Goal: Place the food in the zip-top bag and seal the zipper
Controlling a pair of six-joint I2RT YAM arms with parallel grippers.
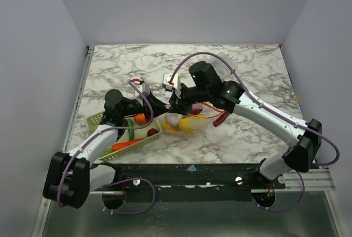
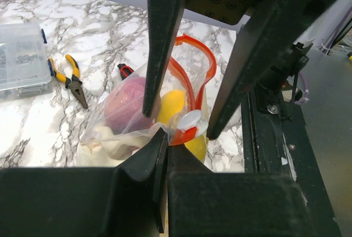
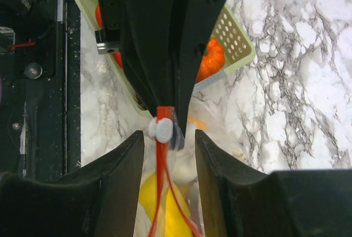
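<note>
My right gripper grabs the white slider (image 1: 168,106) (image 3: 162,130) next, a finger on either side of the zipper, to draw the slider along and seal the bag.
The zip-top bag (image 1: 184,122) lies mid-table beside the basket, holding food: a pink piece (image 2: 129,102), yellow pieces (image 2: 171,105) and white pieces (image 2: 110,141). Its red-orange zipper (image 3: 161,171) gapes in a loop further along (image 2: 195,64). My left gripper (image 2: 165,138) is shut on the bag's mouth end, right by the white slider (image 2: 190,120). My right gripper (image 3: 169,138) stands open, a finger on either side of the zipper and slider (image 3: 162,130), touching neither. More food stays in the basket: a carrot (image 1: 126,144) and an orange piece (image 3: 212,61).
The pale green mesh basket (image 1: 96,119) sits at front left under the left arm. Behind the bag lie yellow-handled pliers (image 2: 69,77) and a clear parts box (image 2: 22,55), and to its right a red-and-black utility knife (image 2: 125,71). The table's near edge and black rail (image 2: 269,138) are close.
</note>
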